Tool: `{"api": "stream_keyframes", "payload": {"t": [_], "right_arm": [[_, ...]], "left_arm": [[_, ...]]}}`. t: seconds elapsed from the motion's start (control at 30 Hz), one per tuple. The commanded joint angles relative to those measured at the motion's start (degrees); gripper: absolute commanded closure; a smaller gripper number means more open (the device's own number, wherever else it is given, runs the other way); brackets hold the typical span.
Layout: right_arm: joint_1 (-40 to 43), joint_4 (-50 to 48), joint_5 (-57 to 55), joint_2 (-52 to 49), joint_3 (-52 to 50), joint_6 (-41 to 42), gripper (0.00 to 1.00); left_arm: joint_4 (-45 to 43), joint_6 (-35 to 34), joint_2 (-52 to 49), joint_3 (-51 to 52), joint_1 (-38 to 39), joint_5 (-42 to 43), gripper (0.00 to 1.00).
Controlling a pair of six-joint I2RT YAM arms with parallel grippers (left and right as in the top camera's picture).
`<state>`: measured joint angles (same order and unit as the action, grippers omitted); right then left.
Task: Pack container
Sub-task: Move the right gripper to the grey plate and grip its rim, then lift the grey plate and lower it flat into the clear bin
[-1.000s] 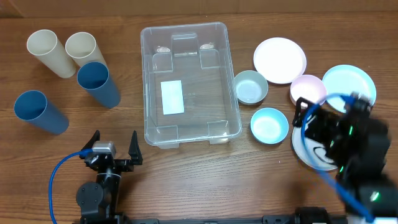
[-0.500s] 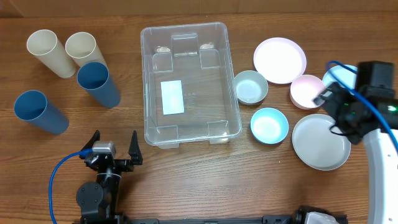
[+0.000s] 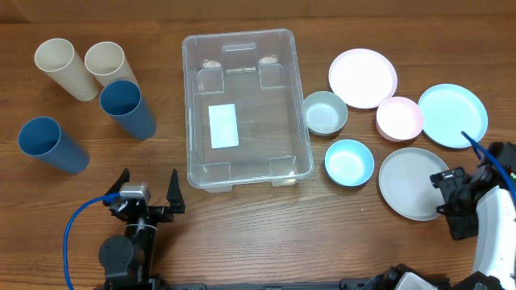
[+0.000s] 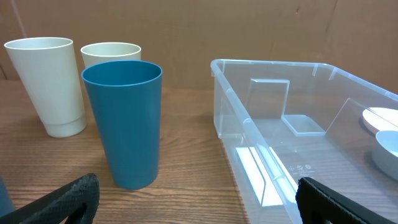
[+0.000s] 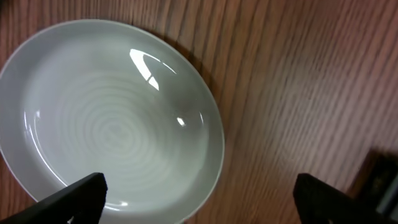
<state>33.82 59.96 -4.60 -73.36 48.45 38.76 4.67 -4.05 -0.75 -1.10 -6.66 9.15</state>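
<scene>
The grey plate needs to lie flat inside the container. My right gripper will next grab the plate's rim on the side away from the container.
The container is a large clear bin with a white label on its bottom. It stands empty at the table's middle and also shows in the left wrist view. My left gripper is open and empty near the front edge, left of the bin's near corner; its fingertips frame bare wood. My right gripper is open and empty at the right edge of a grey plate. In the right wrist view its fingertips straddle the plate's rim.
Two cream cups and two blue cups stand left of the bin. Right of it are a grey bowl, blue bowl, pink bowl, pink plate and light-blue plate.
My right arm has swung from above the plates back toward the front right, which uncovers the grey and light-blue plates. The left arm has not moved.
</scene>
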Motion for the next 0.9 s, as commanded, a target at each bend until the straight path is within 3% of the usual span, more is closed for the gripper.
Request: {"api": "stream_keyframes", "payload": {"t": [0.0,0.27,0.5,0.77,0.87], "right_arm": [[0.3,-3.7,0.9,0.0,-3.6,0.5,0.05],[0.3,-12.8,2.0,-6.4,-9.9,2.0,0.14],[0.3,-16.9,2.2,-13.6,-9.9,2.0,0.46],[0.3,-17.3,2.9,-14.2,-9.9,2.0,0.95],[0.3,-16.3,4.2,-14.2,-9.9,1.9,0.96]], "left_arm": [[0.0,0.7,0.5,0.3,-0.5,-0.3,0.00],[0.0,0.7,0.5,0.3,-0.5,-0.3,0.00],[0.0,0.7,0.5,0.3,-0.5,-0.3,0.00],[0.0,0.7,0.5,0.3,-0.5,-0.3,0.00],[0.0,0.7,0.5,0.3,-0.5,-0.3,0.00]]}}
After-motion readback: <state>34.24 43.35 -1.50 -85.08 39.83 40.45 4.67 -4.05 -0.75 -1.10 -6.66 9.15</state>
